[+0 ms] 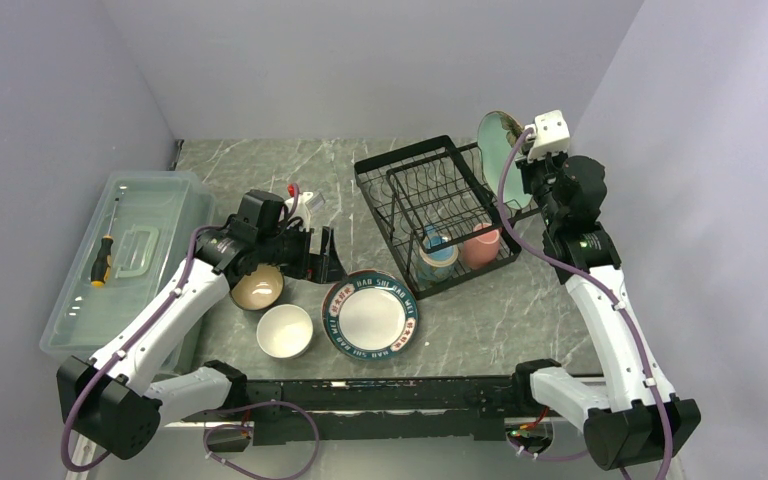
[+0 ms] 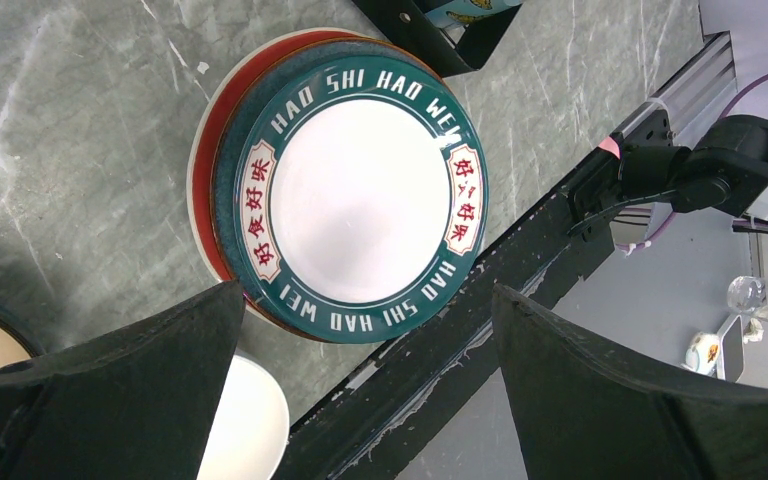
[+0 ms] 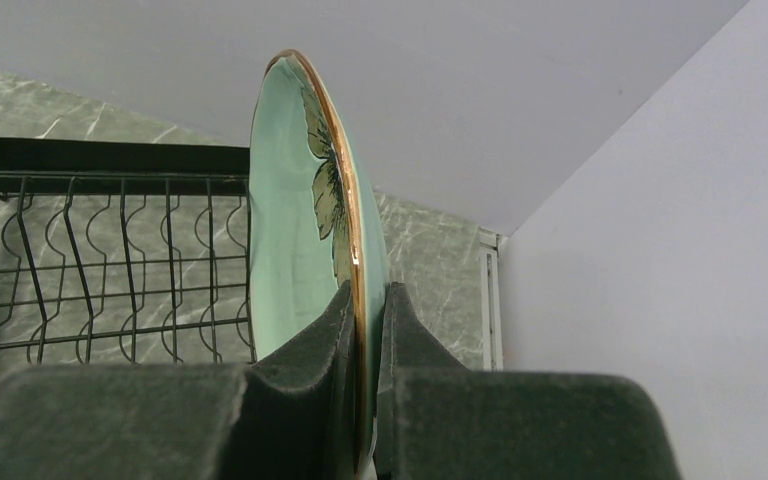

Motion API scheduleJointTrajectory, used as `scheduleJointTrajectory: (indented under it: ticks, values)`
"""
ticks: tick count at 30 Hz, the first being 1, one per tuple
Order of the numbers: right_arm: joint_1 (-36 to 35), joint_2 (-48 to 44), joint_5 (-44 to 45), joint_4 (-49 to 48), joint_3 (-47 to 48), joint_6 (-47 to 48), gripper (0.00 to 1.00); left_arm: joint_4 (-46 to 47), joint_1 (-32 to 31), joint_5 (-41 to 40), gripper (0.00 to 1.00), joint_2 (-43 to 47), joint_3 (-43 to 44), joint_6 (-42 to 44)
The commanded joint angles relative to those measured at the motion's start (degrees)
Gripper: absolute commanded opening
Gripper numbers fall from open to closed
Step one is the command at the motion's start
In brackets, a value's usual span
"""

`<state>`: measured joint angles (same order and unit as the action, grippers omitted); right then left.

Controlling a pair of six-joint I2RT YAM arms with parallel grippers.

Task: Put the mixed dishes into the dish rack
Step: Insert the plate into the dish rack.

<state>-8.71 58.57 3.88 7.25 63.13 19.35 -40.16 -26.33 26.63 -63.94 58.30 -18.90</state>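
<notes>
The mint-green flower plate (image 1: 495,143) stands upright, close beside the last dividers at the rack's end, so it is time for my right gripper to release the plate.
My right gripper (image 1: 520,168) is shut on the rim of the mint-green flower plate (image 1: 495,143), holding it upright on edge above the far right corner of the black wire dish rack (image 1: 400,150). In the right wrist view the plate (image 3: 295,230) stands clamped between my fingers (image 3: 320,340), with the rack's dividers (image 3: 110,250) to its left. A blue mug (image 1: 438,255) and a pink mug (image 1: 480,245) sit in the rack's basket. My left gripper (image 1: 322,258) is open and empty above the white plate with the lettered dark rim (image 2: 360,195), which lies on a blue-grey plate, with a red one beneath that.
A brown bowl (image 1: 257,287) and a white bowl (image 1: 285,330) sit left of the plate stack. A clear plastic box (image 1: 150,195) with a screwdriver (image 1: 102,262) stands at the far left. The black mounting rail (image 1: 400,395) runs along the near edge. Walls close in on three sides.
</notes>
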Motion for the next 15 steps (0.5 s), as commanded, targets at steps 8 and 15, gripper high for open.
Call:
scheduleJointTrajectory:
  ticks: [8, 15]
  values:
    - [-1.48, 0.05, -6.19, 0.00, -0.20, -1.84, 0.05, 0.61, -0.13, 0.09, 1.00, 1.75, 0.01, 1.28]
    - [-2.05, 1.17, -6.26, 1.32, 0.72, -3.33, 0.21, 0.70, -0.13, 0.17, 0.99, 2.06, -0.04, 1.35]
